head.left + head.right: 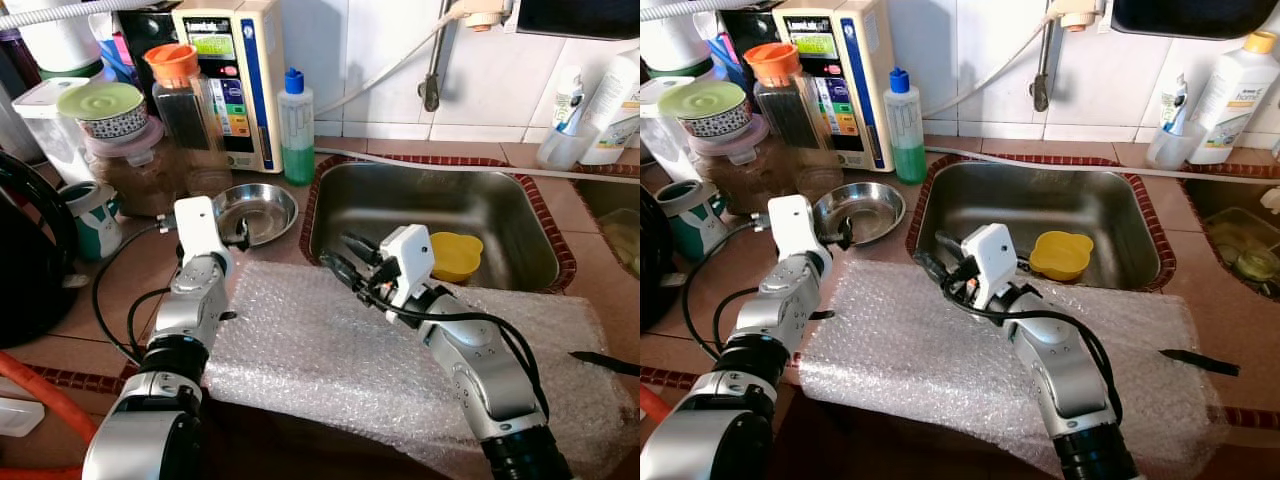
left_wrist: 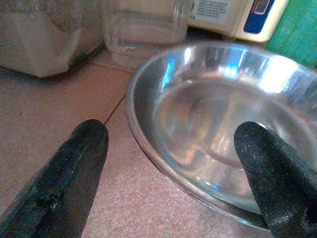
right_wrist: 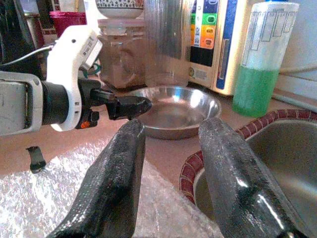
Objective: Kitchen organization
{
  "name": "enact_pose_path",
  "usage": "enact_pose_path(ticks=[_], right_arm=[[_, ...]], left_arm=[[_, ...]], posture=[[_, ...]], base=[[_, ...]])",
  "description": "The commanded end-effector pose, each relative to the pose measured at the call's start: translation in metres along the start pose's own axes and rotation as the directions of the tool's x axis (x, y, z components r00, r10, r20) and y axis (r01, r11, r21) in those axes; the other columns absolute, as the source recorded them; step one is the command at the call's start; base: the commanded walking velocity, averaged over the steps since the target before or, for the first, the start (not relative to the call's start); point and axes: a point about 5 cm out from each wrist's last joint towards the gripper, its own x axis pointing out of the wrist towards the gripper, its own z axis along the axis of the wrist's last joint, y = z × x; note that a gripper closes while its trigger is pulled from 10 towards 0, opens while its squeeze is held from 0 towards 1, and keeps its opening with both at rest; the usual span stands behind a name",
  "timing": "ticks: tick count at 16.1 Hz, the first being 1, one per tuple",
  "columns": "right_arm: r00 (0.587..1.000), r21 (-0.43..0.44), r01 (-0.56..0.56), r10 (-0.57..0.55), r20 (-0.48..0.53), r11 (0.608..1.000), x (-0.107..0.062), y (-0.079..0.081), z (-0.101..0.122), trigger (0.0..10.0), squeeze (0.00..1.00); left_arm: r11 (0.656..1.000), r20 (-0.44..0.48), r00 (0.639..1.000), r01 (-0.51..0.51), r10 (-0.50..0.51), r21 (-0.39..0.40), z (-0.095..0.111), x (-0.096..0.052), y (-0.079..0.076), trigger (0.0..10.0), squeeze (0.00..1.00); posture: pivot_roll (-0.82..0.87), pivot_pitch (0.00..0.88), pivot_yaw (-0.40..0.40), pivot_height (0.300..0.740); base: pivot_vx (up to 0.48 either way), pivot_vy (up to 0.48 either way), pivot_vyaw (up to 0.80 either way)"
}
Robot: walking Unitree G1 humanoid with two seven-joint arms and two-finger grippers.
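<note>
The steel bowl is much wider than my open fingers, so my left gripper should grab the bowl's thin rim beside the sink next.
A shallow steel bowl [image 1: 262, 208] sits on the counter left of the sink [image 1: 430, 195]. My left gripper [image 1: 238, 233] is open at the bowl's near rim. In the left wrist view one finger [image 2: 81, 163] is outside the rim on the tile and the other [image 2: 270, 168] is over the bowl's inside [image 2: 218, 129]. My right gripper [image 1: 340, 256] hovers over the sink's left edge, pointing at the bowl, open with nothing between its fingers [image 3: 116, 173]. A yellow bowl [image 1: 456, 256] lies in the sink.
Bubble wrap [image 1: 300, 340] covers the counter's front. Behind the steel bowl stand jars [image 1: 135, 150], a water machine [image 1: 240, 80] and a green soap bottle [image 1: 296, 125]. A black kettle [image 1: 25, 260] is at the left, a dark knife [image 1: 605, 362] at the right.
</note>
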Motion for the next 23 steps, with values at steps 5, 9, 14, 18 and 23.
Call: enact_pose_path(ticks=[5, 9, 14, 18, 23], right_arm=[[0.999, -0.028, -0.038, 0.038, -0.013, 0.999, 0.002, 0.005, 0.004, 10.0, 0.09], [0.999, -0.037, -0.044, 0.043, -0.018, 0.998, 0.003, 0.004, 0.004, 10.0, 0.03], [0.999, -0.045, -0.049, 0.048, -0.021, 0.998, 0.004, 0.005, 0.005, 10.0, 0.0], [0.999, -0.046, -0.05, 0.049, -0.022, 0.998, 0.004, 0.005, 0.005, 10.0, 0.0], [0.998, -0.044, -0.054, 0.052, -0.025, 0.998, 0.005, 0.006, 0.004, 10.0, 0.0]], left_arm=[[1.0, -0.081, 0.997, -0.01, 0.009, -0.02, -0.01, 0.001, 0.005, 0.0, 0.0], [0.998, -0.099, 0.995, -0.025, 0.019, -0.064, -0.01, 0.002, 0.009, 0.0, 0.0], [0.986, -0.142, 0.989, -0.073, 0.051, -0.153, -0.011, 0.001, 0.014, 0.0, 0.0], [0.979, -0.123, 0.99, -0.095, 0.073, -0.18, 0.0, 0.0, 0.017, 0.0, 0.0], [0.983, -0.102, 0.992, -0.093, 0.078, -0.159, 0.013, -0.005, 0.021, 0.0, 0.0]], posture=[[-0.02, 0.0, 0.069, 0.74], [-0.01, 0.0, 0.063, 0.74], [-0.01, 0.0, 0.062, 0.74], [-0.01, 0.0, 0.06, 0.74], [-0.01, 0.0, 0.062, 0.74]], base=[[0.0, 0.0, 0.0], [0.0, 0.0, 0.0], [0.0, 0.0, 0.0], [0.0, 0.0, 0.0], [0.0, 0.0, 0.0]])
